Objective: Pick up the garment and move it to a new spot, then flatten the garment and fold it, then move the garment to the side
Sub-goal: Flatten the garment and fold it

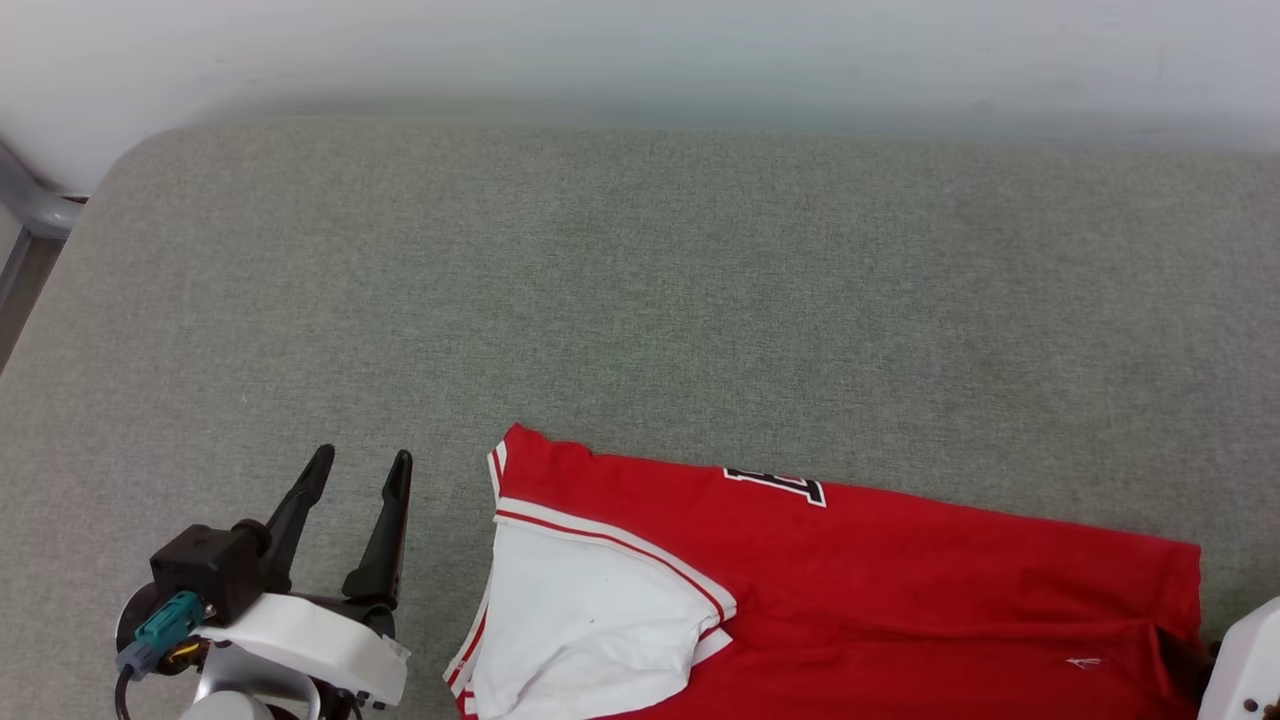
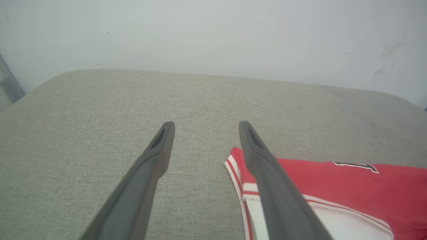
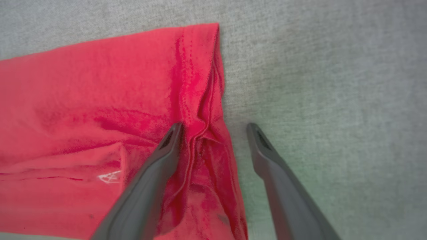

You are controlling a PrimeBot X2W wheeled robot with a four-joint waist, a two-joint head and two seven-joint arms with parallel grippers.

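My right gripper grabs the garment by its bunched hem next, to fold it toward the red garment's white sleeve.
The garment, a red jersey with a white sleeve and striped trim, lies folded on the grey cushion at the lower middle and right of the head view. A bit of black-and-white print shows at its far edge. My left gripper stands open to the left of the shirt, apart from it; in the left wrist view the gripper has bare cushion between its fingers and the garment beside it. My right gripper is open over the garment's hem edge, one finger above the red cloth.
The grey fabric surface stretches far and left of the shirt, ending at a pale wall. A metal frame piece stands at the far left edge. My right arm's white housing sits at the lower right.
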